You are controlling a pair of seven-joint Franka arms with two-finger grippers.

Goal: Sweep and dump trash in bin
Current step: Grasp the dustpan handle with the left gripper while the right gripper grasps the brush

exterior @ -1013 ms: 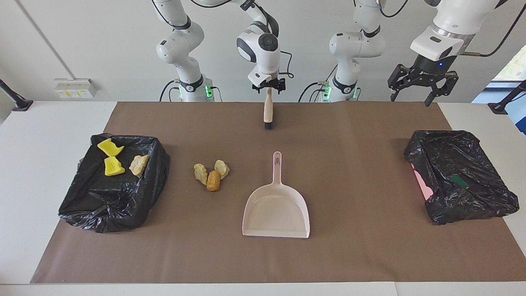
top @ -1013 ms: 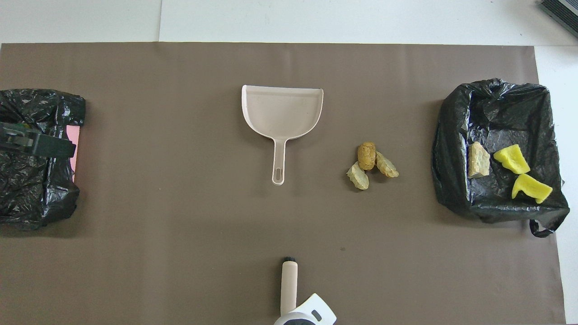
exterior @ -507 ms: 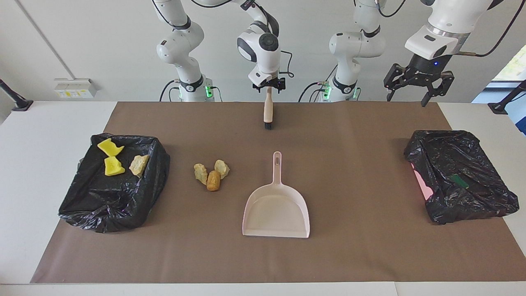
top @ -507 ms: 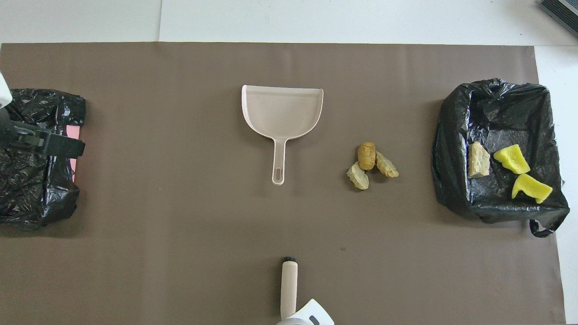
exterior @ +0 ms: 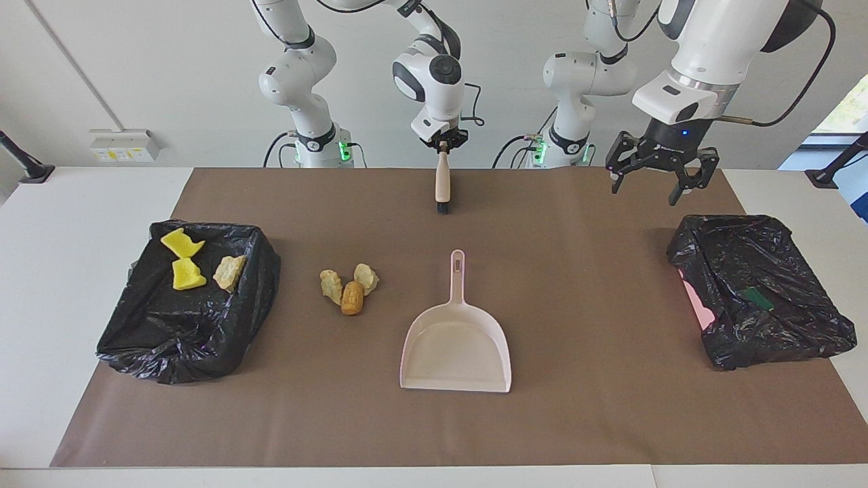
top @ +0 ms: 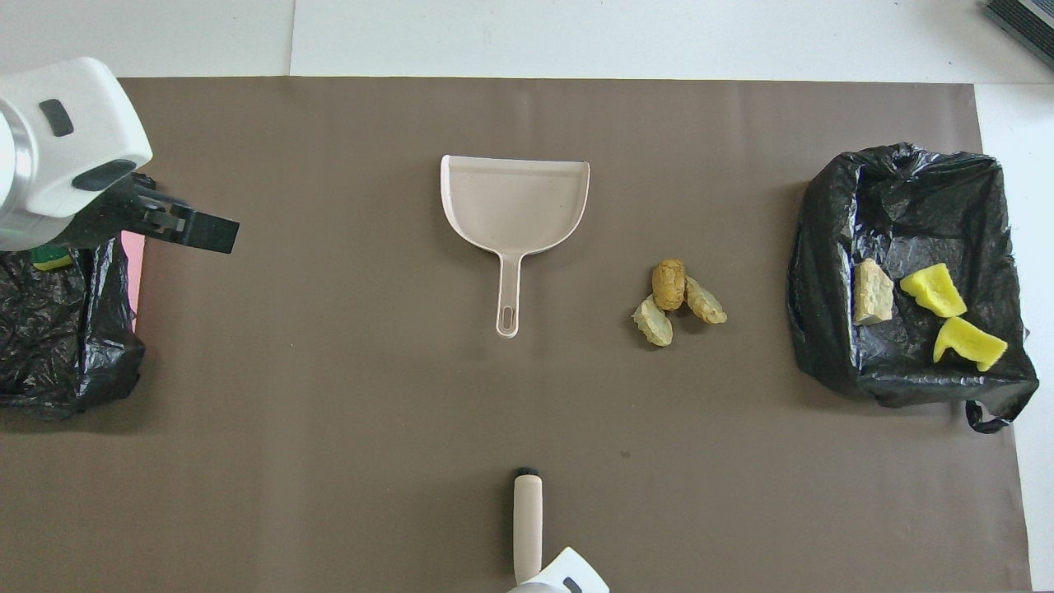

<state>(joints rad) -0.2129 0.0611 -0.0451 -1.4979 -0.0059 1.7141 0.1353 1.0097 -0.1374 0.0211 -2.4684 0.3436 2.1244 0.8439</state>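
I need to grab the dustpan by its narrow handle (top: 509,282) next with my left gripper, close to the pan. The dustpan's pan is far wider than my fingers.
Three tan-brown trash chunks (exterior: 349,288) (top: 677,301) lie together on the brown mat, beside the pale pink dustpan (exterior: 456,339) (top: 515,202) toward the right arm's end. Two yellow pieces (exterior: 183,261) (top: 947,317) and one tan chunk (exterior: 229,271) (top: 871,292) lie in the black-lined bin (exterior: 176,339) (top: 823,346) at the right arm's end. My right gripper (exterior: 444,141) is shut on the top of the beige brush (exterior: 442,186) (top: 527,519), whose bristles rest on the mat nearer to the robots than the dustpan. My left gripper (exterior: 654,184) (top: 177,226) is open and empty above the mat.
A second black-lined bin (exterior: 759,291) (top: 58,346) stands at the left arm's end, with something pink and something green in it. The left gripper hangs over the mat beside that bin. The dustpan's handle points toward the robots.
The left gripper has moved from over the left-end bin toward the table's middle and lower. The right gripper's fingers have drawn in on the brush handle. Trash and dustpan have not moved.
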